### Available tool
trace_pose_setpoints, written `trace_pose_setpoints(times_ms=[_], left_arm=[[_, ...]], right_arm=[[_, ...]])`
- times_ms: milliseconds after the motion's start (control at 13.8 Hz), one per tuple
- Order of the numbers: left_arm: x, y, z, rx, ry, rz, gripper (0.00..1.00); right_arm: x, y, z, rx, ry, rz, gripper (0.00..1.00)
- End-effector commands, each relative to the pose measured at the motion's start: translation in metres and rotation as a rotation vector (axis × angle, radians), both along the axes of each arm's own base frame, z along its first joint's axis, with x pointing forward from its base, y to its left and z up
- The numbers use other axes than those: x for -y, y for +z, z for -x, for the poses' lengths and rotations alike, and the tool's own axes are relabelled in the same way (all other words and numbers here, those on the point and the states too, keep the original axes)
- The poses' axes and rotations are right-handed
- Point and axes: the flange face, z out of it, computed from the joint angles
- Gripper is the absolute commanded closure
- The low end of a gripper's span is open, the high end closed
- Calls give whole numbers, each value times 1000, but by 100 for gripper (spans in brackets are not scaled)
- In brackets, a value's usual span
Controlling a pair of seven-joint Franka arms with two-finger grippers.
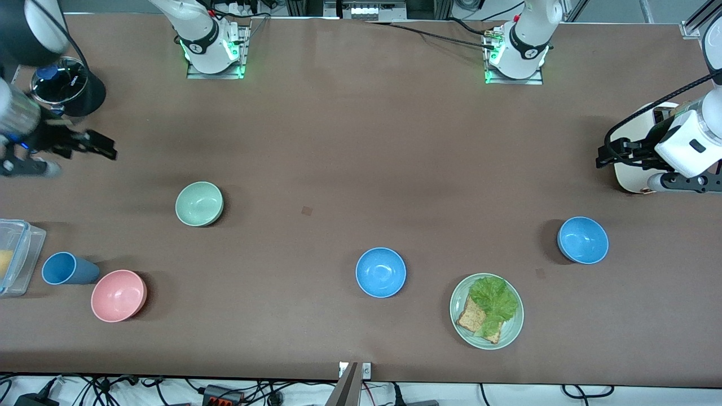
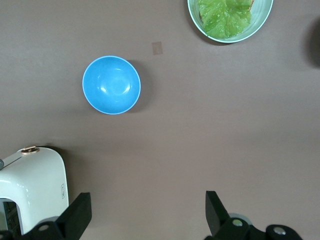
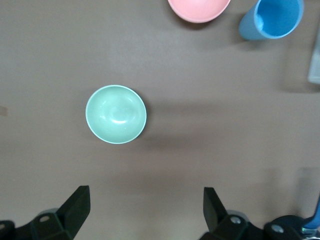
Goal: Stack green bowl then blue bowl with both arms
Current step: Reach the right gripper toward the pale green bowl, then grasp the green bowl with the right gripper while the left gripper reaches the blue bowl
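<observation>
I will next hold the green bowl by its rim (image 1: 217, 186) with my right gripper, to stack it with the blue bowl (image 1: 582, 240).
The pale mint-green bowl (image 1: 199, 203) sits upright toward the right arm's end of the table; it also shows in the right wrist view (image 3: 115, 114). Two alike sky-blue bowls stand upright: one (image 1: 381, 272) mid-table, one (image 1: 582, 240) toward the left arm's end, which shows in the left wrist view (image 2: 111, 84). My right gripper (image 1: 106, 148) hangs open and empty over bare table at the right arm's end, its own view showing it wide open (image 3: 146, 210). My left gripper (image 1: 602, 155) is open and empty by the white toaster, wide open in its own view too (image 2: 147, 215).
A pale green plate (image 1: 510, 332) with lettuce and toast sits near the mid-table blue bowl. A pink bowl (image 1: 118, 295), a blue cup (image 1: 67, 269) and a clear container (image 1: 14, 256) stand at the right arm's end. A white toaster (image 1: 637, 177) and a black lidded saucepan (image 1: 70, 84) stand at the table's ends.
</observation>
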Motion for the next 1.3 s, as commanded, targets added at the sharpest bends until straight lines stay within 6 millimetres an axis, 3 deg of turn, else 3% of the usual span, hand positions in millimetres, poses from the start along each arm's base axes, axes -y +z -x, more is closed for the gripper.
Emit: trace_pose_setpoints(times_ms=[0,217,434,723,940,1084,1229], left_arm=[[-10,-8,-7,-26,4,20,0],[-41,-40,-18,-78,55,29,0],[-76,-95,-30,-149,87,40,0],[-92,-149,-54,-118,14,-57,0],[-122,-203,-69,-81,46,-41,0],[-130,-240,-77,-56,25,-25,0],[-150,-264,-81,-14,43,-20,0]], right_arm=[[-3,-68,-24,-74,-4,-6,0],[-6,-145,-33,-174,-4,-16,0],[-8,-211,-39,-217,-2,-20,0],[-11,-268,-39,-254,-2,-25,0],[-22,-289,-41,-248,13,-24,25],[-29,-292,-40,-254,-28,-56,61],[-32,-293,-40,-258,-17,-76,97]])
